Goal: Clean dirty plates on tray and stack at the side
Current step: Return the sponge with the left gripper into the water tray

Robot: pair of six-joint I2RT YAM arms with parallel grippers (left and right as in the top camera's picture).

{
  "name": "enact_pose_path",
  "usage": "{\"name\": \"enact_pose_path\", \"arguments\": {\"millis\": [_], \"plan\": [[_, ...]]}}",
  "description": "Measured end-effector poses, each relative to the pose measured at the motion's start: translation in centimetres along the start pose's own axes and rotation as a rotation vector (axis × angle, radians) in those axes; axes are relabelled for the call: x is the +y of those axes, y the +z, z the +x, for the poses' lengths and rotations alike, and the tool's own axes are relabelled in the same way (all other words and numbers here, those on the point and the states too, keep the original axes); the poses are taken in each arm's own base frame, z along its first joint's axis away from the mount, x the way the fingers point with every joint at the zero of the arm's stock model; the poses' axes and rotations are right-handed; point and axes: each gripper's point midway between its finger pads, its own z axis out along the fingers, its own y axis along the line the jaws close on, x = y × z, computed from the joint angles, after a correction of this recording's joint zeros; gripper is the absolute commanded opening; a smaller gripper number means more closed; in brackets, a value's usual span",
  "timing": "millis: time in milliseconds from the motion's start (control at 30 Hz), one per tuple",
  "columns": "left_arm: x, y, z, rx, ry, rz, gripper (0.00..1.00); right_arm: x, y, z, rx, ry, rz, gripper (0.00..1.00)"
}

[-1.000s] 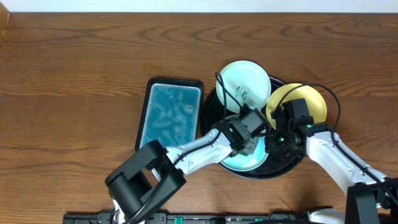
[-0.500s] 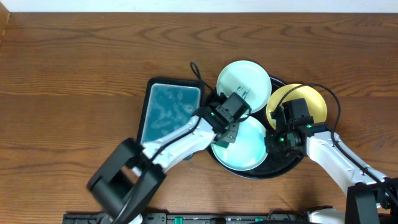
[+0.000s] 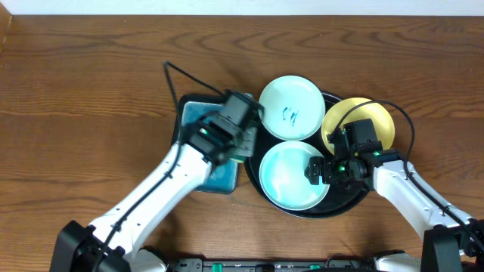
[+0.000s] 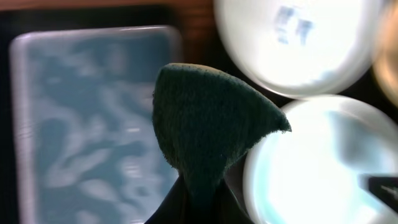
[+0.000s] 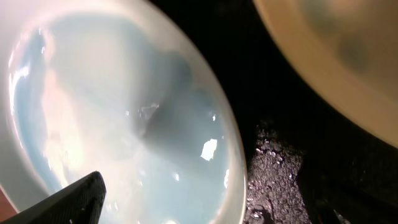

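Observation:
My right gripper should close on the front plate's rim now. The plate's rim is between my right gripper's fingers, so they would hold it.
My left gripper [image 3: 240, 143] is shut on a dark green sponge [image 4: 205, 124] and hovers over the right end of the basin of blue water [image 3: 198, 128]. Three plates sit on the black tray [image 3: 342, 202]. A mint plate with teal scribble [image 3: 291, 108] is at the back, a wet unmarked mint plate [image 3: 291, 177] is in front, and a yellow plate [image 3: 361, 121] leans at the right. My right gripper [image 3: 319, 171] stands open across the front plate's right rim [image 5: 233, 155], one fingertip [image 5: 78, 196] over the plate's inside and the other over the tray [image 5: 280, 162].
The basin [image 4: 81, 112] lies just left of the tray, nearly touching it. Brown wood tabletop [image 3: 91, 83] stretches to the left and behind. Water droplets speckle the tray beside the front plate.
My left arm swung left with the sponge, from over the front mint plate to over the basin. My right gripper opened at that plate's rim. The scribbled plate shifted slightly left.

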Motion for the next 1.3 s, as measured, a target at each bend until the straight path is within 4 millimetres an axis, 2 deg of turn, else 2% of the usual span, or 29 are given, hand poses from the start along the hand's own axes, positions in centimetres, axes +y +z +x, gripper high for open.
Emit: {"name": "enact_pose_path", "arguments": {"millis": [100, 133, 167, 267, 333, 367, 500, 533, 1033, 1300], "plan": [[2.7, 0.4, -0.4, 0.006, -0.056, -0.046, 0.08, 0.1, 0.0, -0.2, -0.007, -0.002, -0.004, 0.98], [3.5, 0.6, -0.3, 0.011, -0.072, -0.057, 0.08, 0.1, 0.0, -0.2, -0.007, -0.002, -0.005, 0.93], [4.2, 0.8, -0.2, 0.018, -0.087, -0.068, 0.08, 0.0, 0.0, -0.2, -0.008, 0.0, -0.001, 0.8], [5.8, 1.5, 0.4, 0.039, -0.118, -0.092, 0.08, 0.0, 0.2, -0.2, -0.008, -0.004, -0.002, 0.51], [6.4, 2.1, 1.0, 0.056, -0.13, -0.101, 0.08, 0.0, 0.3, 0.1, 0.001, -0.004, -0.004, 0.35], [6.7, 2.4, 1.3, 0.066, -0.134, -0.106, 0.08, -0.1, 0.4, 0.1, 0.004, -0.004, -0.004, 0.32], [7.4, 3.7, 2.3, 0.1, -0.137, -0.121, 0.08, -0.2, 0.5, 0.3, 0.01, 0.002, 0.003, 0.05], [7.4, 4.1, 2.6, 0.109, -0.135, -0.122, 0.08, -0.2, 0.5, 0.4, 0.012, 0.003, 0.003, 0.03], [7.9, 9.9, 5.6, 0.243, -0.121, -0.161, 0.08, -0.3, 0.5, 0.3, 0.011, 0.009, 0.006, 0.01], [7.9, 10.2, 5.7, 0.247, -0.121, -0.162, 0.08, -0.3, 0.5, 0.3, 0.011, 0.009, 0.008, 0.01]]}}
